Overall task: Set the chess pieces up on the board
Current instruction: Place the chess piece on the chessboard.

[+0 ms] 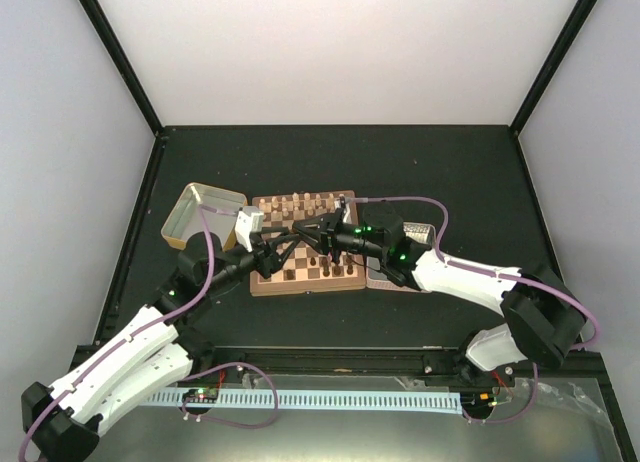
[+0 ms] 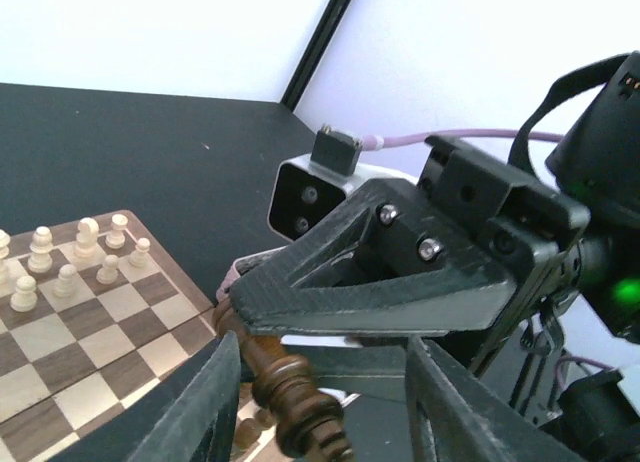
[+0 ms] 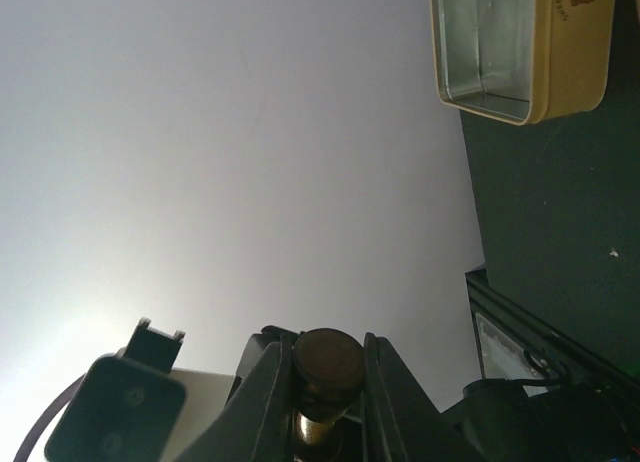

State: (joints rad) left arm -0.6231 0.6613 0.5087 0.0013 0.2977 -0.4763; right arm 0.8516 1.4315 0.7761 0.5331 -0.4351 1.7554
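My left gripper should close now, because the dark chess piece's ringed neck (image 2: pixel 297 404) is between my fingers in the left wrist view.
Both grippers meet above the middle of the board (image 1: pixel 300 288). My right gripper (image 1: pixel 314 229) is shut on a dark brown chess piece (image 3: pixel 328 367), its round base squeezed between the two fingers (image 3: pixel 262 402). In the left wrist view that piece (image 2: pixel 295 402) lies between the fingers of my left gripper (image 2: pixel 322 362), which stand apart, with a gap on the piece's right side. The right gripper's fingers (image 2: pixel 400 292) cross just above it. Cream pieces (image 2: pixel 80 252) stand along the board's far rows and dark pieces (image 1: pixel 320 270) on its near rows.
An open gold tin (image 1: pixel 200 214) lies left of the board, also seen in the right wrist view as the tin (image 3: pixel 520 47). A silver tin (image 1: pixel 415 232) sits at the board's right edge, under the right arm. White walls ring the dark table.
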